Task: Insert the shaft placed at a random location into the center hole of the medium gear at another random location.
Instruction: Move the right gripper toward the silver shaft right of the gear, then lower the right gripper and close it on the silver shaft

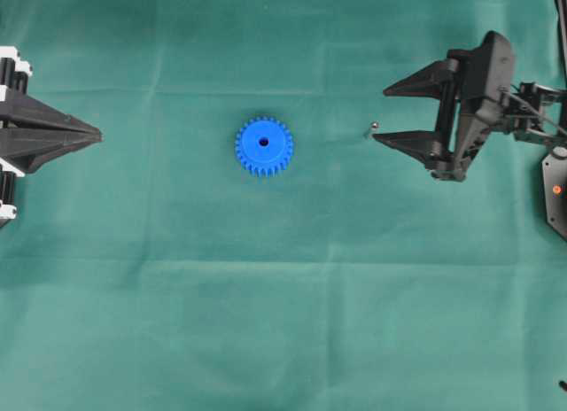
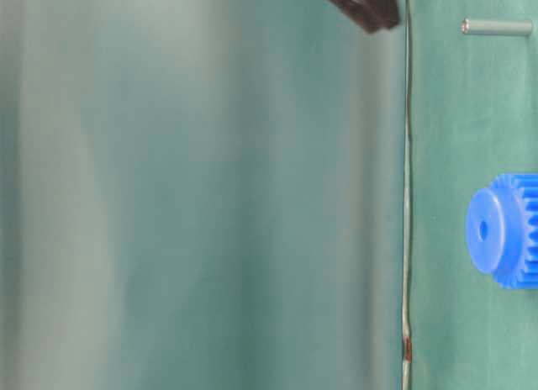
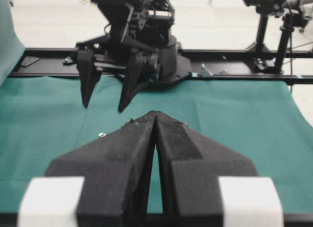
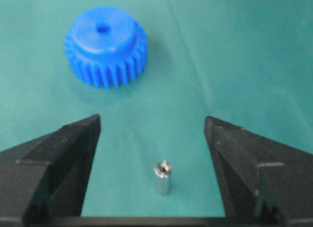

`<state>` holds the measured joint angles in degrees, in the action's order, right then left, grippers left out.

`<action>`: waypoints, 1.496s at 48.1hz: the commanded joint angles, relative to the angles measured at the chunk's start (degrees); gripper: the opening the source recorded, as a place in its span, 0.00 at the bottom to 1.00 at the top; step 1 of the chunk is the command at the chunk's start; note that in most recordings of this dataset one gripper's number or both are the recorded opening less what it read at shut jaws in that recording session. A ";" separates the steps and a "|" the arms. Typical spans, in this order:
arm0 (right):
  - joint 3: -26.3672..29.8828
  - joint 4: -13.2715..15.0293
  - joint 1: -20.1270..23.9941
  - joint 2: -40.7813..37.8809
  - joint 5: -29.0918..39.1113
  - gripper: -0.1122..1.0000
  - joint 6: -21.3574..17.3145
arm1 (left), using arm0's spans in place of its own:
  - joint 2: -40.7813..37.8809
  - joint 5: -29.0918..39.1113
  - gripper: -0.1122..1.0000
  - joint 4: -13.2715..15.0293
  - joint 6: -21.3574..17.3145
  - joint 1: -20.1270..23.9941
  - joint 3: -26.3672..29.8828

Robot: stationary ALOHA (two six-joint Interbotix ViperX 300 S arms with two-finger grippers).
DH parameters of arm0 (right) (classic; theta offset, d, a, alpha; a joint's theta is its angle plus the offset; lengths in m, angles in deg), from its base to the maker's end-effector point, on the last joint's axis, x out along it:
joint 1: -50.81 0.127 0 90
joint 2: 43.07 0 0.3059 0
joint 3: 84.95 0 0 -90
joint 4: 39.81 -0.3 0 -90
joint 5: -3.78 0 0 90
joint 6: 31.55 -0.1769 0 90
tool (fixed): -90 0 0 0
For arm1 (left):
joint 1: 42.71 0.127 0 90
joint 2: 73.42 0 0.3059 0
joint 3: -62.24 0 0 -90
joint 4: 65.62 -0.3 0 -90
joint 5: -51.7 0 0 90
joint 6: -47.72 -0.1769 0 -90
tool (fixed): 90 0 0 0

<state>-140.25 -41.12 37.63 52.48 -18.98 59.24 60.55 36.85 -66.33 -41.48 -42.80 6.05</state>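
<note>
The silver top [image 1: 374,125] [image 4: 163,167] of the shaft is still below the fingers of my right gripper, so they would miss the shaft if they closed now. My right gripper should go lower first, then close on the shaft.
The medium gear [image 1: 264,146] is bright blue and lies flat on the green cloth, its dark center hole [image 1: 263,142] facing up and empty. The shaft [image 1: 372,127], a short silver pin, stands upright on the cloth to the gear's right, apart from it. My right gripper [image 1: 381,115] is open and points toward the gear. In the right wrist view the shaft [image 4: 163,177] stands between the spread fingers of that gripper [image 4: 152,120], touching neither, with the gear [image 4: 105,46] beyond. My left gripper [image 1: 99,138] is shut and empty at the far left; its own fingers [image 3: 155,113] hide the gear.
Green cloth [image 1: 283,322] covers the whole table, with a faint fold line running across it below the gear. The right arm's base and a black camera stand [image 3: 264,36] rise beyond the cloth's far edge in the left wrist view.
</note>
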 commanded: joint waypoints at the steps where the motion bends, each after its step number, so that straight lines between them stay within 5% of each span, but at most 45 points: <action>1: 1.23 -0.18 -0.97 -2.99 -2.55 0.85 -0.44 | -0.44 -0.26 0.10 -0.18 0.09 -0.09 1.49; 31: 2.37 -1.23 -1.14 -13.27 -8.79 0.79 -0.44 | -0.62 0.53 0.10 -0.18 0.00 0.00 1.32; 37: 2.37 -1.23 -1.14 -13.54 -8.53 0.64 -0.35 | -0.62 0.62 0.10 -0.18 -0.09 0.00 1.41; 46: 2.37 -0.79 -1.14 -13.62 -7.56 0.20 -0.18 | -0.62 0.62 0.10 -0.18 -0.09 -0.09 1.41; 72: 4.48 -0.79 -1.05 -9.93 -3.43 0.20 -0.09 | -0.44 0.53 0.10 -0.18 0.00 -0.09 1.41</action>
<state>-137.53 -42.00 36.83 39.92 -24.08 59.24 60.46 37.73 -66.33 -41.48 -42.80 6.05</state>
